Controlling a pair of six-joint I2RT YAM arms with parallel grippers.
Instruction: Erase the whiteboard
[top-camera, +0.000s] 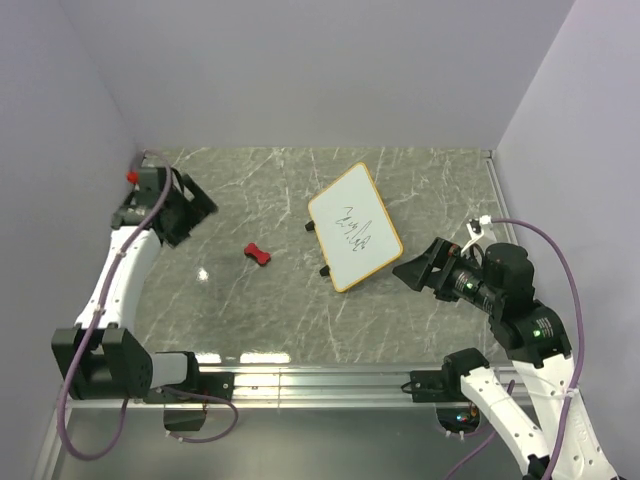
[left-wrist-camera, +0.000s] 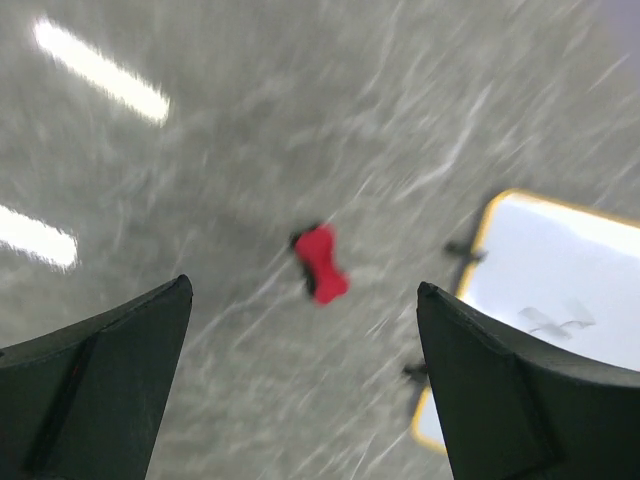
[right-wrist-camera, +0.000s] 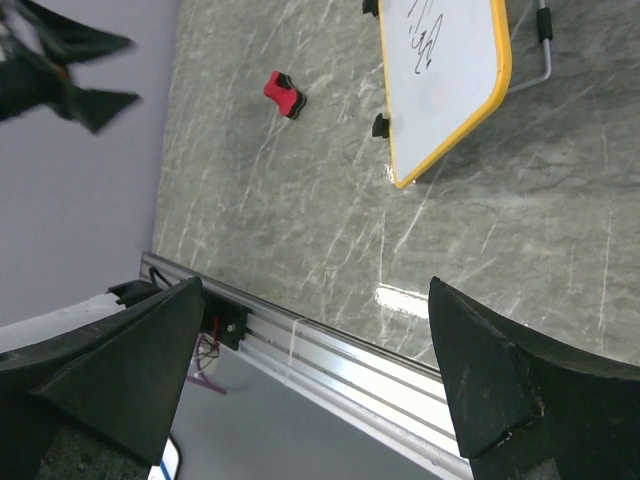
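Next, my left gripper grabs the red eraser across its narrow middle (top-camera: 257, 254) from above to erase the whiteboard (top-camera: 355, 227), leaving the eraser's dark bottom free.
The whiteboard (top-camera: 355, 227) stands tilted at the table's middle right, white with an orange-yellow rim and black scribbles; it also shows in the left wrist view (left-wrist-camera: 560, 300) and the right wrist view (right-wrist-camera: 445, 70). A small red bow-shaped eraser (top-camera: 258, 254) lies to its left, also in the left wrist view (left-wrist-camera: 321, 264) and the right wrist view (right-wrist-camera: 284, 94). My left gripper (top-camera: 200, 210) is open and empty, left of the eraser and raised. My right gripper (top-camera: 412, 270) is open and empty, just right of the board's near corner.
A grey marble-pattern tabletop (top-camera: 250, 190) is walled by pale panels at the back and sides. An aluminium rail (top-camera: 300, 380) runs along the near edge. A metal strip (top-camera: 492, 190) lines the right edge.
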